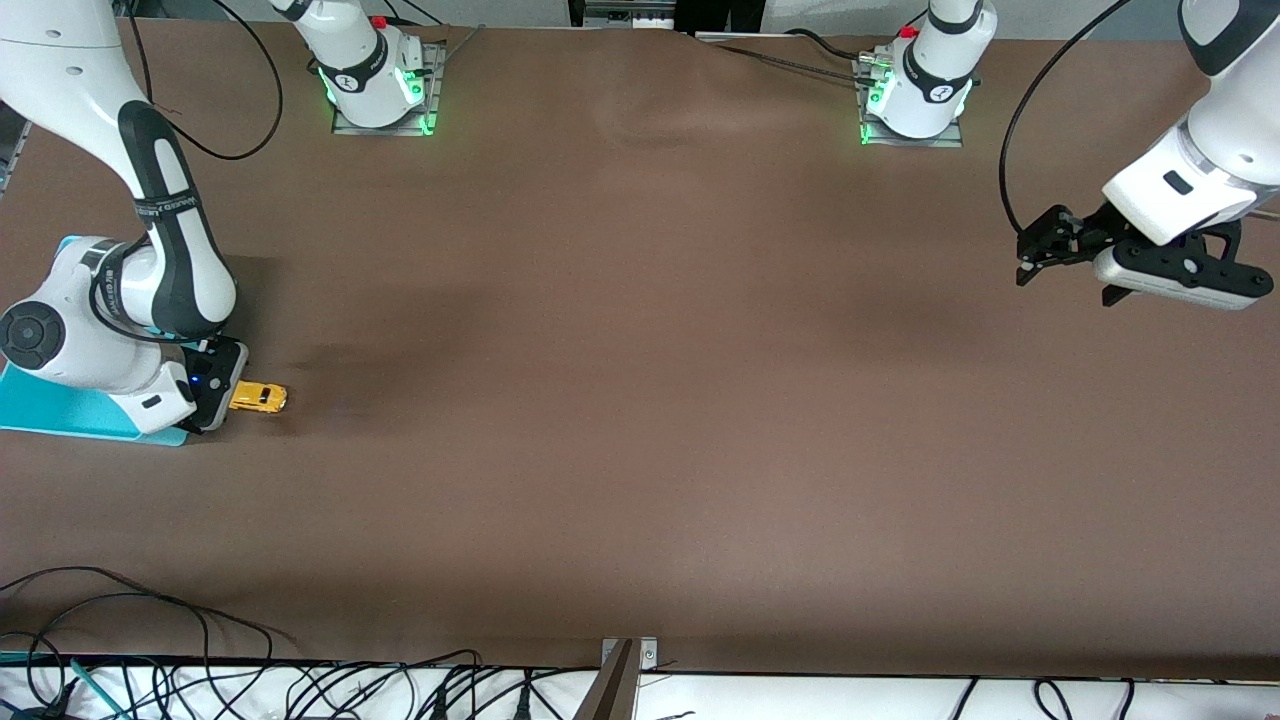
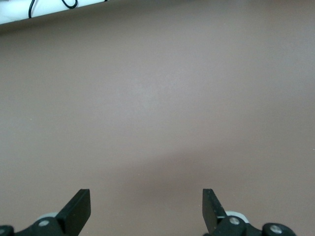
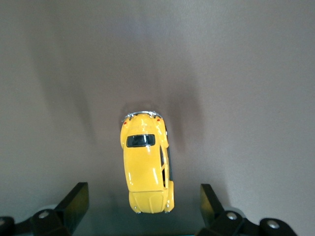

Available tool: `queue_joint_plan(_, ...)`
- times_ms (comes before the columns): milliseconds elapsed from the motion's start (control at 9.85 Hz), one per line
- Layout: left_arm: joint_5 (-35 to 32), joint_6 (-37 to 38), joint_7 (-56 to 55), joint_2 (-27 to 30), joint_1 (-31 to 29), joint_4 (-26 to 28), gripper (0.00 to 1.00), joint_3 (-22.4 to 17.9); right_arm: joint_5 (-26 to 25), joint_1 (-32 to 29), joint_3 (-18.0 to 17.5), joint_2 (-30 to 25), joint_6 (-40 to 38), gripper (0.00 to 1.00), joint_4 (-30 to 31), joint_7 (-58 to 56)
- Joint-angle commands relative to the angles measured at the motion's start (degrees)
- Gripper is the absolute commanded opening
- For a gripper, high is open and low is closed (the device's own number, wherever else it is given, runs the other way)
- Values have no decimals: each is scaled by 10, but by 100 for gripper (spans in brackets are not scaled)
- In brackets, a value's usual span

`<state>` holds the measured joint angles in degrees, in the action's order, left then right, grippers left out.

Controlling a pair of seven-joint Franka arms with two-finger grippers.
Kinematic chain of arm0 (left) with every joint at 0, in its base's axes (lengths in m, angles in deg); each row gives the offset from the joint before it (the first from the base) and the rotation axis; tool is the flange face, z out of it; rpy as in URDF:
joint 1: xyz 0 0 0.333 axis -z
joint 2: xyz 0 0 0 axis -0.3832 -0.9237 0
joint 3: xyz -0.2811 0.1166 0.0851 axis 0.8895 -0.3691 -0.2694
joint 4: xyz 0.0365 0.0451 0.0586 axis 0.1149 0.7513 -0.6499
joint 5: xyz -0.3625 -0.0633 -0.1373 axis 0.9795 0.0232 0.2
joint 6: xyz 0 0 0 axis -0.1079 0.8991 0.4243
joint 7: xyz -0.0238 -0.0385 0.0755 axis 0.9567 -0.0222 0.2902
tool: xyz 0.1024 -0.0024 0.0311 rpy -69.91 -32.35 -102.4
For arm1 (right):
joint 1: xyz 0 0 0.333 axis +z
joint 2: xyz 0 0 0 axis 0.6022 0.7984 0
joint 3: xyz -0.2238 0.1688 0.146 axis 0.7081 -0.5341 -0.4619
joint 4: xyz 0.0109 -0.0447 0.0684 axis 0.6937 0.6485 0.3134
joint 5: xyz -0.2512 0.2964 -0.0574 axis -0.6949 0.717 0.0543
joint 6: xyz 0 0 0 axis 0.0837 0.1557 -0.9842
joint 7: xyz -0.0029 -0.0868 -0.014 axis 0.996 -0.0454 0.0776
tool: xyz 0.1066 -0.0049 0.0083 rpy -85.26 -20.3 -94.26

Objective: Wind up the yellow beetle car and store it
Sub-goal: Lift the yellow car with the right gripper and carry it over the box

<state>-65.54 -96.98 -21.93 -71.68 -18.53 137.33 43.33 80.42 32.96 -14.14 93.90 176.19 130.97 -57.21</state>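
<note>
The yellow beetle car needs to be stored in the teal tray, so my right gripper should grab it by its front hood next.
The yellow beetle car stands on the brown table toward the right arm's end, beside a teal tray. My right gripper is low over the table at the car's end nearest the tray. In the right wrist view the car lies lengthwise, one end between the spread fingers, with nothing touching it. My right gripper is open. My left gripper waits open and empty in the air toward the left arm's end; the left wrist view shows bare table and, past its edge, a white strip with black cables.
The teal tray is partly hidden under the right arm's wrist. Cables lie along the table edge nearest the front camera. The arms' bases stand at the edge farthest from it.
</note>
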Motion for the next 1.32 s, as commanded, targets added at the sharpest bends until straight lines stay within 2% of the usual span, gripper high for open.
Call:
queue_joint_plan(0,-13,66,-15,-1,10,-25,100,-12,-5,-8,-2,4,36,100,16,-23)
queue_joint_plan(203,-11,104,-15,-23,8,-62,100,-12,-2,-8,-2,4,47,86,24,-22)
queue_joint_plan(508,9,103,-11,-24,-20,-54,100,3,3,-9,-2,12,48,86,31,-13)
queue_joint_plan(609,4,101,-11,-25,-19,-55,100,3,3,-11,-2,15,48,72,31,-13)
queue_joint_plan(914,2,102,-10,-33,-15,-64,100,3,10,-12,-3,15,48,1,32,-12)
queue_joint_plan(1218,3,105,-9,-31,-15,-66,100,3,23,-11,-8,-17,33,0,29,-12)
